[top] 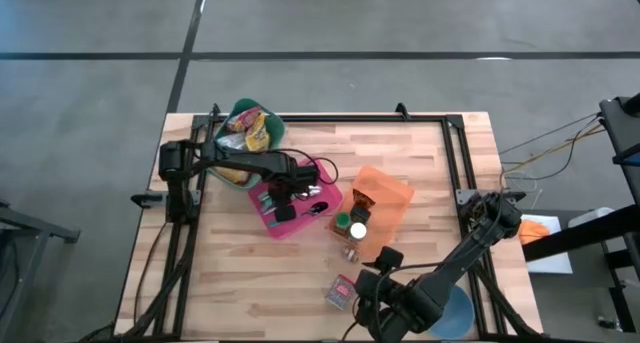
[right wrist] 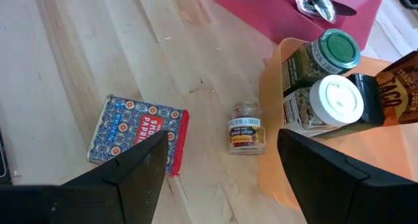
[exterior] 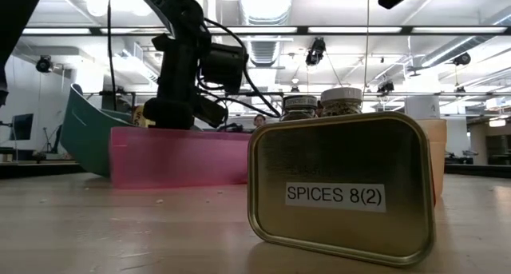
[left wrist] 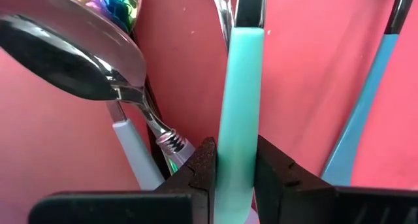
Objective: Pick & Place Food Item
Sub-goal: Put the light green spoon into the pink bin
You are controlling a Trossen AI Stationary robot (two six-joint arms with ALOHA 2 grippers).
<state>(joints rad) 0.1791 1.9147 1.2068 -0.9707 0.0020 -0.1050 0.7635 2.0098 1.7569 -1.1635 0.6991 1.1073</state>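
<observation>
The mint-green handle (left wrist: 240,93) lies low over the pink tray's bottom beside the spoons and the utensil would stay there, so my left gripper lets go next.
A pink tray (top: 300,208) of cutlery lies mid-table. It holds spoons (left wrist: 78,61) and a utensil with a mint-green handle (left wrist: 240,87). My left gripper (left wrist: 235,165) points down into the tray and is shut on that handle. My right gripper (right wrist: 222,152) hangs open above the near part of the table, touching nothing. Below it lie a blue-patterned paprika tin (right wrist: 140,132) and a small spice jar (right wrist: 247,129) on its side. An orange bin (top: 385,198) holds lidded jars (right wrist: 326,87) and a brown packet. My left gripper pinches the mint-green handle (left wrist: 238,142) between its two fingers (left wrist: 199,168), one on each long side. The fingers come from above, pointing down, and lie across the handle. Whether the utensil is lifted off the tray floor I cannot tell.
A green bowl (top: 250,128) with food packets stands at the far left, behind the tray. A blue bowl (top: 455,313) sits at the near right by my right arm. In the low view a brass tin (exterior: 343,194) labelled as spices stands close in front.
</observation>
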